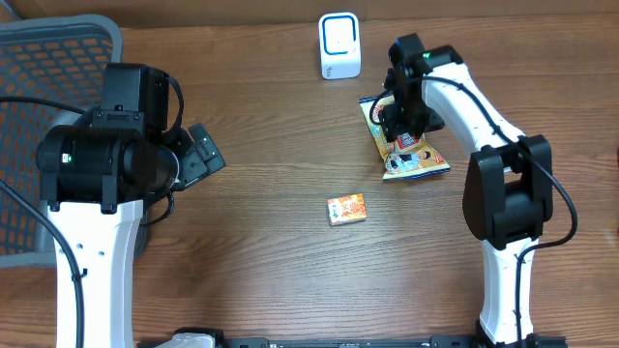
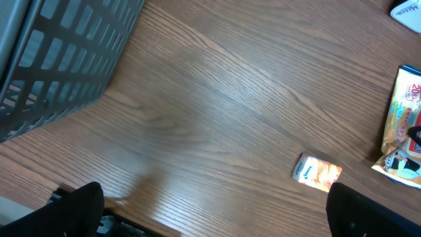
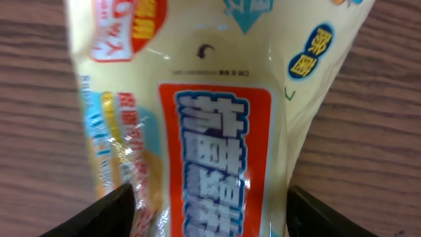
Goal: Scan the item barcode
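The robot's right gripper needs to go to the yellow wet-wipe pouch and pinch it from above across its orange-red label (image 1: 406, 138) (image 3: 214, 193), so that the bottom of the pouch stays free to face the scanner.
A yellow wet-wipe pouch (image 1: 410, 147) with an orange-red label lies flat on the wooden table at the right. My right gripper (image 1: 400, 118) hovers right over it. In the right wrist view the pouch (image 3: 217, 112) fills the frame, and the right gripper (image 3: 209, 205) is open, one dark finger standing at each side edge of the pouch. A small orange box (image 1: 347, 209) lies at mid-table, also seen as the box (image 2: 317, 172) in the left wrist view. My left gripper (image 1: 203, 155) is wide open over bare wood, nothing between its fingers (image 2: 79, 207). No barcode shows.
A white scanner (image 1: 339, 45) stands at the back centre, just behind the pouch. A grey mesh basket (image 1: 48, 58) fills the far left, with its wall (image 2: 59, 52) close to my left gripper. The table's front edge lies well in front of the left fingers.
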